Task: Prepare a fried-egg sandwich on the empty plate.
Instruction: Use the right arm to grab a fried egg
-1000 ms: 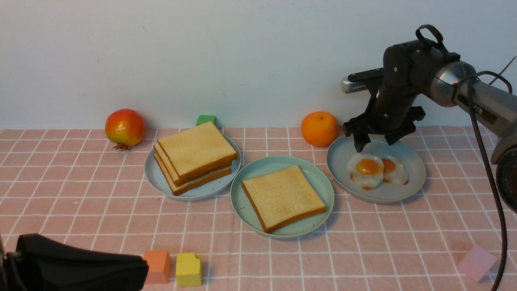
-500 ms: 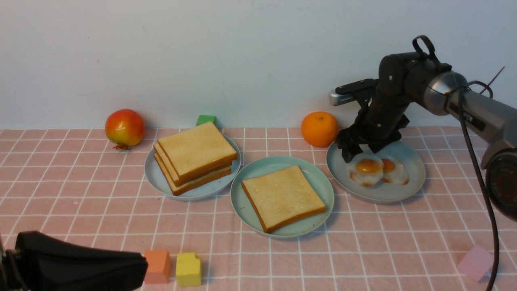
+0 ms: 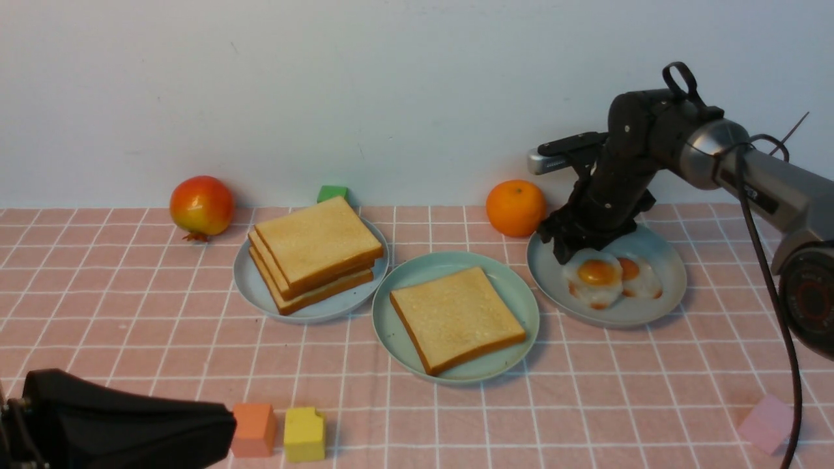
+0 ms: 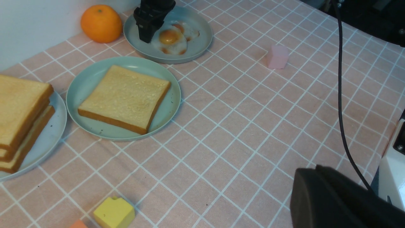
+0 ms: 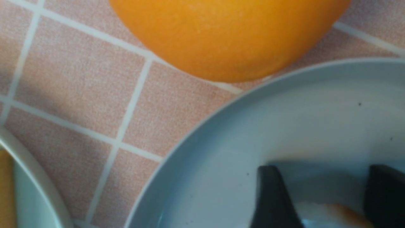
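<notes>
The fried egg is to fill the sandwich (image 3: 457,312). My right gripper needs to grab the egg by the edge of its white (image 3: 584,258) next.
The mint-green plate (image 3: 505,281) in the middle holds one toast slice (image 3: 456,317); no fried-egg sandwich is in view. Left of it, a grey-blue plate (image 3: 247,277) carries a pile of toast (image 3: 316,251). Two overlapping fried eggs (image 3: 606,277) lie on the right grey-blue plate (image 3: 664,286). My right gripper (image 3: 576,246) is down on that plate's far-left side. In the right wrist view, the right gripper (image 5: 326,177) is open, its fingers either side of an egg's edge (image 5: 319,210). My left gripper (image 4: 303,186) is shut and holds nothing, high above the near-left table edge (image 3: 225,426).
An orange (image 3: 516,207) sits just left of the egg plate, close to the right gripper. A red fruit (image 3: 202,205) and a green cube (image 3: 332,193) lie at the back. Orange (image 3: 254,430) and yellow (image 3: 304,433) cubes are near front, a pink cube (image 3: 769,422) at front right.
My right gripper has dropped and shifted left onto the egg plate's far-left side, and its jaws have narrowed. The left arm has hardly moved.
</notes>
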Tool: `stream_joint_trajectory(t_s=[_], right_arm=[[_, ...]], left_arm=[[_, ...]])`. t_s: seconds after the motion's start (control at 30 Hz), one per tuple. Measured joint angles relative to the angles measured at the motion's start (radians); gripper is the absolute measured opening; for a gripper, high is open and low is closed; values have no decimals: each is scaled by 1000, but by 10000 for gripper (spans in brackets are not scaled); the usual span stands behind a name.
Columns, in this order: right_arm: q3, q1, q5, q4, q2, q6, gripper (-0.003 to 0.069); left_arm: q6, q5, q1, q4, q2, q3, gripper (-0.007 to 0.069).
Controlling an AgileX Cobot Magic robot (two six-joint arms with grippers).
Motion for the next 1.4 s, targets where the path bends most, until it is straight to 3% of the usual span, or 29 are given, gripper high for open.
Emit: stream_joint_trajectory(t_s=[0.07, 0.83, 0.9, 0.97, 1.07, 1.2, 1.4], right_arm=[[0, 0, 0, 0, -1, -3, 364], [10, 0, 39, -27, -91, 5, 340], [10, 0, 41, -36, -103, 12, 286], [10, 0, 49, -46, -113, 13, 99], [10, 0, 58, -52, -119, 16, 3], [10, 0, 60, -54, -131, 16, -3], [10, 0, 189, -98, -163, 102, -1]], left_arm=[[0, 0, 0, 0, 0, 0, 41], [0, 0, 0, 12, 0, 0, 41], [0, 0, 0, 16, 0, 0, 41], [0, 0, 0, 20, 0, 0, 41], [0, 0, 0, 22, 0, 0, 41], [0, 0, 0, 23, 0, 0, 41], [0, 0, 0, 24, 0, 0, 41]])
